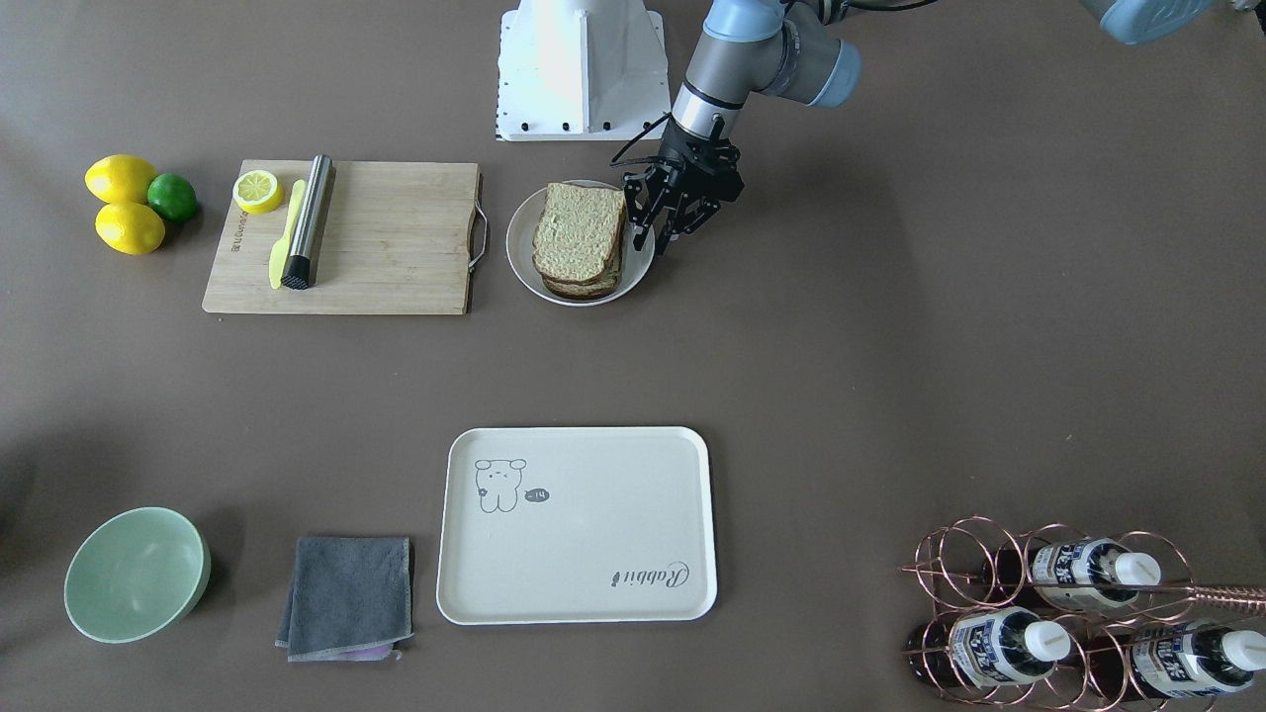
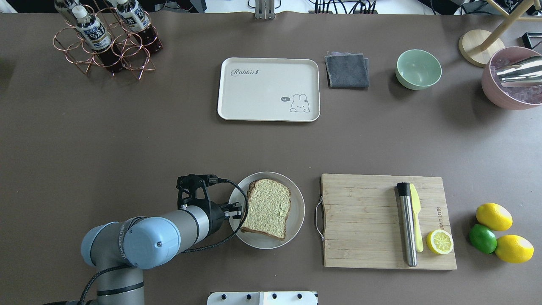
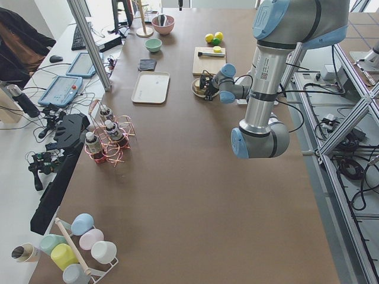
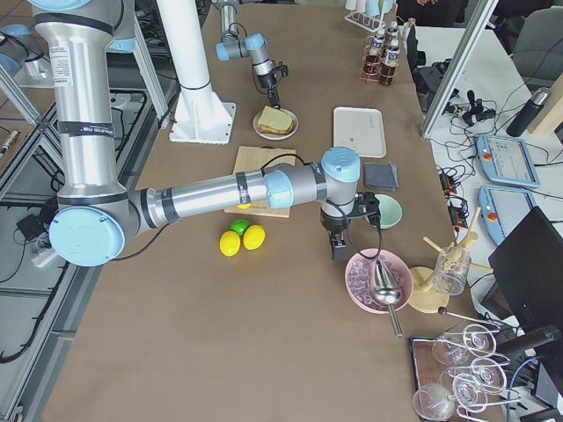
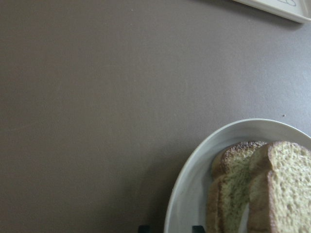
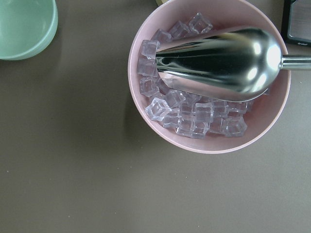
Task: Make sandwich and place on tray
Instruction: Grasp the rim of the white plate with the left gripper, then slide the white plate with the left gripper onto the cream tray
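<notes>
The left gripper grabs the plate by its bare rim (image 1: pixel 647 249) next, since the bread slices lie loose and stacked on the plate (image 1: pixel 522 259).
The sandwich (image 1: pixel 579 232) is a stack of brown-crusted wholegrain bread slices on a round white plate (image 1: pixel 522 259); no egg shows between them. It also shows in the overhead view (image 2: pixel 267 207) and the left wrist view (image 5: pixel 272 189). My left gripper (image 1: pixel 650 240) is open, low at the plate's rim beside the bread; it also shows in the overhead view (image 2: pixel 238 212). The cream tray (image 1: pixel 593 554) lies bare across the table (image 2: pixel 262 93). My right gripper (image 4: pixel 338 253) hangs over the table beside the pink bowl; I cannot tell if it is open or shut.
A wooden cutting board (image 1: pixel 396 247) holds a lemon half (image 1: pixel 257 191), a yellow knife and a steel rod. Lemons and a lime (image 1: pixel 172 197), a green bowl (image 1: pixel 135 574), a grey cloth (image 1: pixel 348 596), a bottle rack (image 1: pixel 1078 618) and a pink bowl of ice with a scoop (image 6: pixel 209 82) stand around.
</notes>
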Motion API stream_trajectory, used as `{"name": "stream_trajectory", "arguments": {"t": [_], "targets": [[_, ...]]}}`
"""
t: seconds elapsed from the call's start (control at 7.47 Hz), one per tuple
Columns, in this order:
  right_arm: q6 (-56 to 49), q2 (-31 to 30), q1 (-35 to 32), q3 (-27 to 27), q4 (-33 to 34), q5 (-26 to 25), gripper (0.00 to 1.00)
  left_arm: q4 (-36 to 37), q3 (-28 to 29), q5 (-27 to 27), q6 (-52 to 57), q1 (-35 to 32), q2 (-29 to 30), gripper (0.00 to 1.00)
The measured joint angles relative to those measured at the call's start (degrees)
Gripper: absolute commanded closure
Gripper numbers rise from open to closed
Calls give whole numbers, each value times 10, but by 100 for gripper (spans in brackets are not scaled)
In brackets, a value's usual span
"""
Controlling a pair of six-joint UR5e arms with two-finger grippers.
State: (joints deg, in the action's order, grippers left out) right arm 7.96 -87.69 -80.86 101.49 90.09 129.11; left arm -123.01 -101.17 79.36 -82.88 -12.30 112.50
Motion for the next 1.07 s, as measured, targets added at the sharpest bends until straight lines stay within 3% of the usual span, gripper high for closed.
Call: {"name": "stream_trajectory", "arguments": {"t": [0.13,0.27,1.07], "targets": [[1,0,0,0,0,0,1,0,1,0,0,0,1,84],[1,0,0,0,0,0,1,0,3,0,0,1,2,100],[5,-1,0,-3,0,0,1,1,4,1,0,-9,14,100]]}}
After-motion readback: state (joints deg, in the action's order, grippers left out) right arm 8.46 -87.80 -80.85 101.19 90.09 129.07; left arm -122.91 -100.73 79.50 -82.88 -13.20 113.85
